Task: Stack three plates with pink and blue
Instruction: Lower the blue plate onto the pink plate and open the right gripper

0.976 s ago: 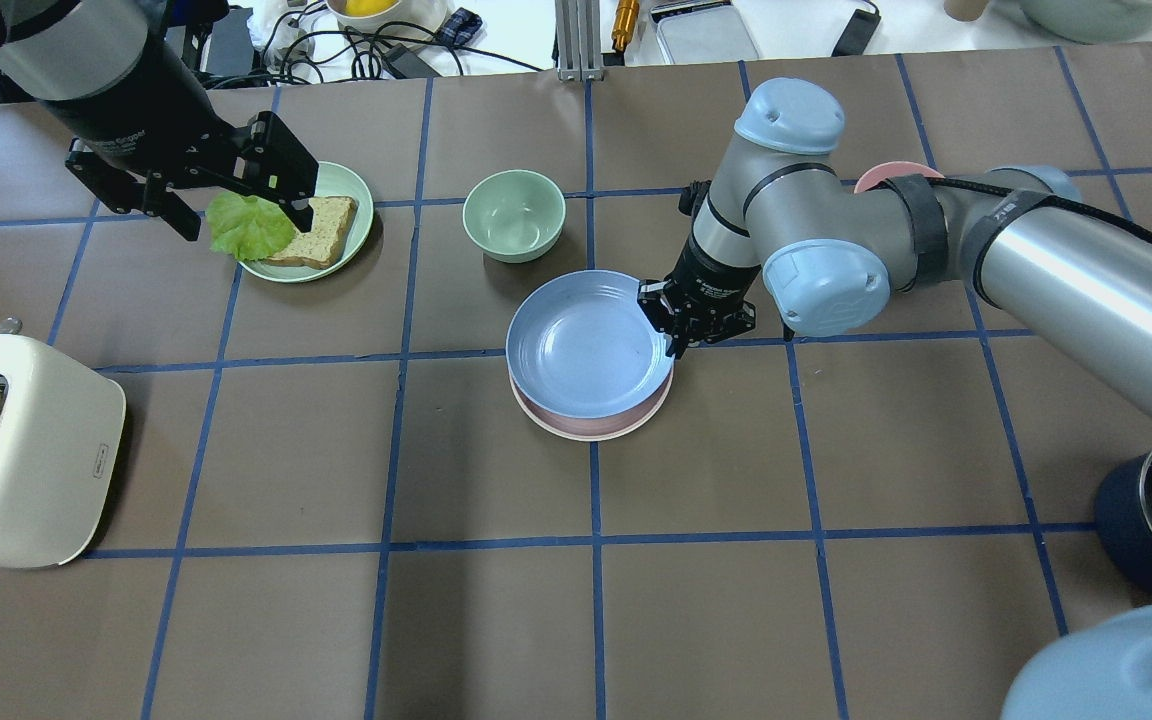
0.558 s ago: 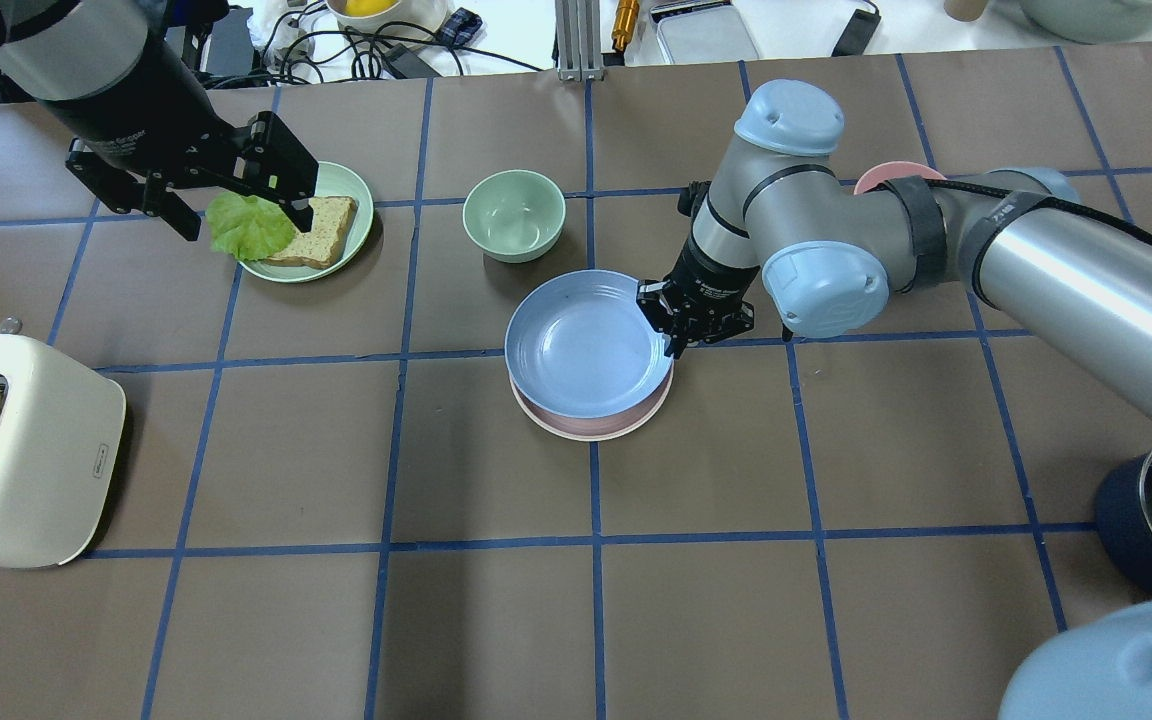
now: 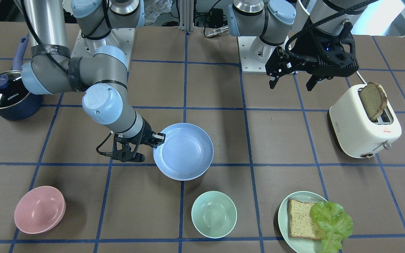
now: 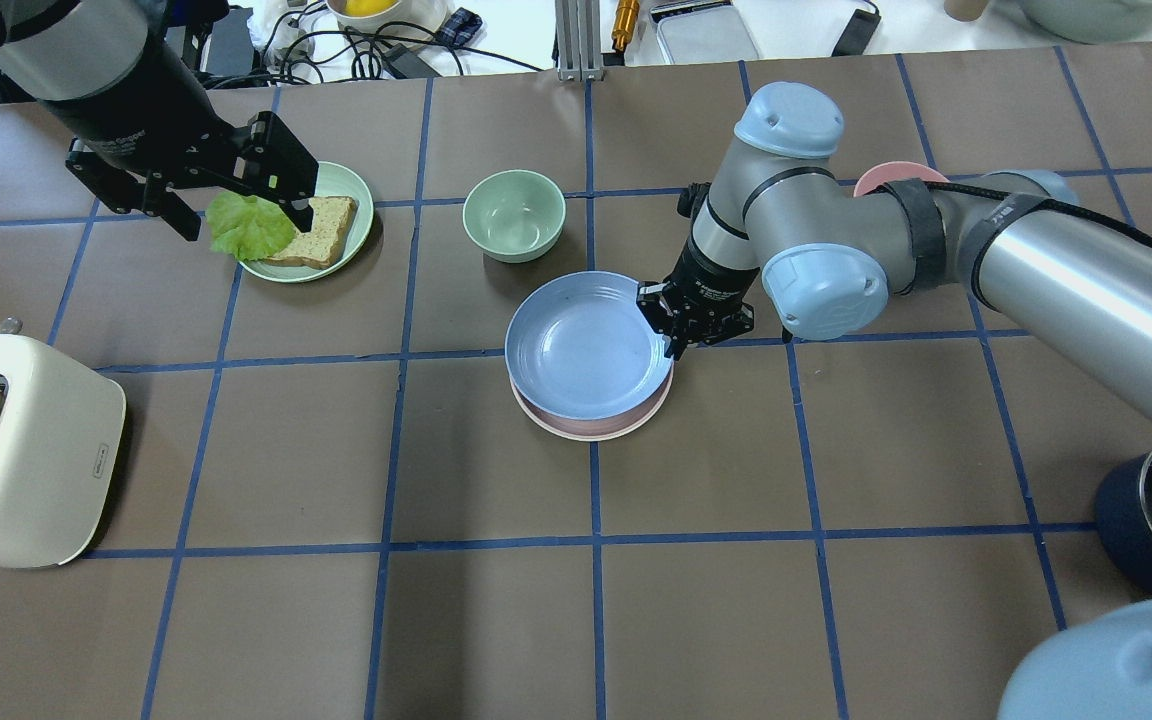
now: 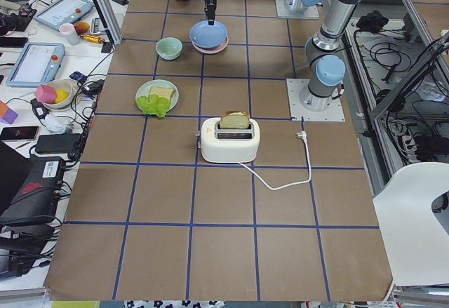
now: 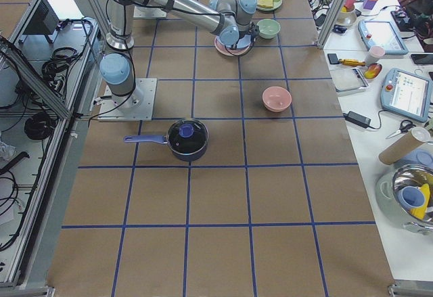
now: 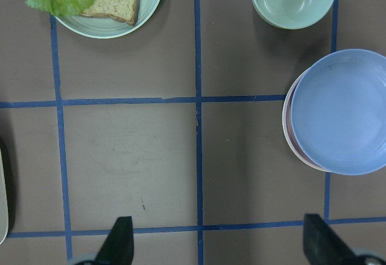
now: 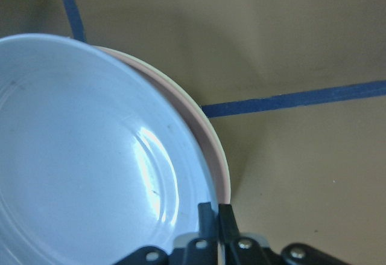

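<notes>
The base of the blue plate point(image 8: 78, 150) is over the pink plate point(image 8: 208, 138), inside its rim, and the blue plate would rest stacked. It is now time for my right gripper to release it.
The light blue plate point(image 4: 581, 345) lies on top of the pale pink plate point(image 4: 576, 430) at the table's middle, set off a little toward the far side. My right gripper point(image 4: 674, 340) is shut on the blue plate's right rim; the right wrist view shows its fingers point(image 8: 208, 217) pinching the blue plate point(image 8: 78, 150) above the pink rim point(image 8: 211, 147). I cannot tell whether the blue plate rests fully on the pink one. My left gripper point(image 4: 246, 220) is open and empty, hovering high at the far left.
A mint bowl point(image 4: 514, 215) stands just beyond the stack. A mint plate point(image 4: 346, 180) with bread and lettuce sits beyond the left gripper. A pink bowl point(image 3: 40, 209), a toaster point(image 4: 26, 450) with bread and a lidded pot point(image 3: 5, 95) stand around.
My right arm has shifted very slightly with the blue plate still in its grip. The left arm has not moved.
</notes>
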Robot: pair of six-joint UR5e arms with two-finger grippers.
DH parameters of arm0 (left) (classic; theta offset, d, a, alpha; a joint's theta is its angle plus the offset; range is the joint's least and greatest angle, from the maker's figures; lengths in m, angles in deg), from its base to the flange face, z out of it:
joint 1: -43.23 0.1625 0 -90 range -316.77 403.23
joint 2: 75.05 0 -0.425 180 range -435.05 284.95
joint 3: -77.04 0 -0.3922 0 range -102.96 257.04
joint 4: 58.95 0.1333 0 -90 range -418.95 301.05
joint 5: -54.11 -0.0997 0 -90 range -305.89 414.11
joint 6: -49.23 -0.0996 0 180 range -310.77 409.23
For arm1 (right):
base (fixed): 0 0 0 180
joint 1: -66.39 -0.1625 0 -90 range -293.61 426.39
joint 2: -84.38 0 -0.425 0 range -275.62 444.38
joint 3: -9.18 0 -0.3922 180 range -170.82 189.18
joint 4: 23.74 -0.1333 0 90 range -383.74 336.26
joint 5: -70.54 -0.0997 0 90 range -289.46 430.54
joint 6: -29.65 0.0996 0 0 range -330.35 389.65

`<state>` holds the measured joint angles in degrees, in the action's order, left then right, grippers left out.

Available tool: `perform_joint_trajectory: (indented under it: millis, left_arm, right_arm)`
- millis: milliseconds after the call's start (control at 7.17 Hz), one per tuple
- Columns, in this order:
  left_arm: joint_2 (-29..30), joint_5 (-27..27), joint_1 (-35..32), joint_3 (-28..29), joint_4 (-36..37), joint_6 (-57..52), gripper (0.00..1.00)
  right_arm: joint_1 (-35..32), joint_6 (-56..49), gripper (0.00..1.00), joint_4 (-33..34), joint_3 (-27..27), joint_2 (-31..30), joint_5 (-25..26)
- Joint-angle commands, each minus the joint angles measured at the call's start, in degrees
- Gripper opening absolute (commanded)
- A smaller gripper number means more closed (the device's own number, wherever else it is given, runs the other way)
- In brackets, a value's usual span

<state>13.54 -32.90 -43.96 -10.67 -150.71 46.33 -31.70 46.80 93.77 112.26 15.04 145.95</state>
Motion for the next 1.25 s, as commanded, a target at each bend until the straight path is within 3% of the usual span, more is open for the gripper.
perform_joint_trajectory:
  millis: [0,418,558,836,976,1115]
  left_arm:
    - [0.00,0.00,0.00,0.00,0.00,0.00,1.00]
    - [0.00,0.00,0.00,0.00,0.00,0.09,1.00]
    - [0.00,0.00,0.00,0.00,0.00,0.00,1.00]
    - [-0.26,0.00,0.00,0.09,-0.18,0.00,1.00]
    - [-0.18,0.00,0.00,0.09,-0.09,0.00,1.00]
    - [-0.26,0.00,0.00,0.09,-0.09,0.00,1.00]
  right_arm:
    - [0.00,-0.10,0.00,0.00,0.19,0.00,0.00]
    - [0.00,-0.28,0.05,0.00,0.28,0.09,0.00]
    - [0.00,-0.28,0.21,0.09,0.28,0.09,0.00]
    - [0.00,0.60,0.69,4.03,0.10,-0.08,-0.09]
    - [0.09,0.60,0.80,4.13,-0.16,-0.17,-0.09]
    - [0.17,0.34,0.80,4.22,-0.34,-0.35,0.17]
